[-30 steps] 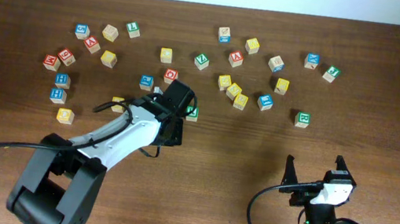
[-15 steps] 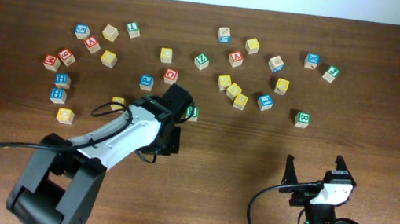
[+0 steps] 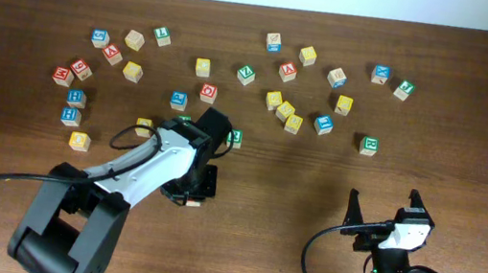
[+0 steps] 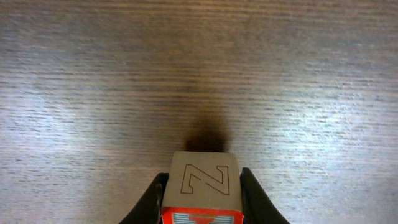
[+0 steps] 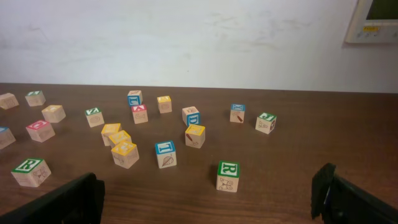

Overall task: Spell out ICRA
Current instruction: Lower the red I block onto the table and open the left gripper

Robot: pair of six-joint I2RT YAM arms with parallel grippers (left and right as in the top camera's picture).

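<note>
The red I block's lower edge (image 3: 193, 204) touches the front tabletop below the left gripper's fingers, so the left gripper should open. The I block would stand there if it opened now.
My left gripper (image 3: 195, 190) is shut on the red I block, a wooden block (image 4: 202, 177) with an outlined Z on one face and a red I face. It holds the block low over bare table in front of the block cluster. A blue I block (image 5: 165, 154) (image 3: 323, 123), a green R block (image 5: 228, 176) (image 3: 370, 145) and a red A block (image 3: 288, 70) lie among the scattered blocks. A second green R block (image 5: 30, 172) lies near the middle of the table (image 3: 235, 136). My right gripper (image 3: 380, 220) is open and empty at the front right, well short of the blocks.
Several more letter blocks lie scattered across the back half of the wooden table (image 3: 480, 114), with a group at the far left (image 3: 75, 97). A white wall (image 5: 199, 37) stands behind the table.
My left gripper has moved from the block cluster toward the table's front, carrying the red I block. The right arm has not moved.
</note>
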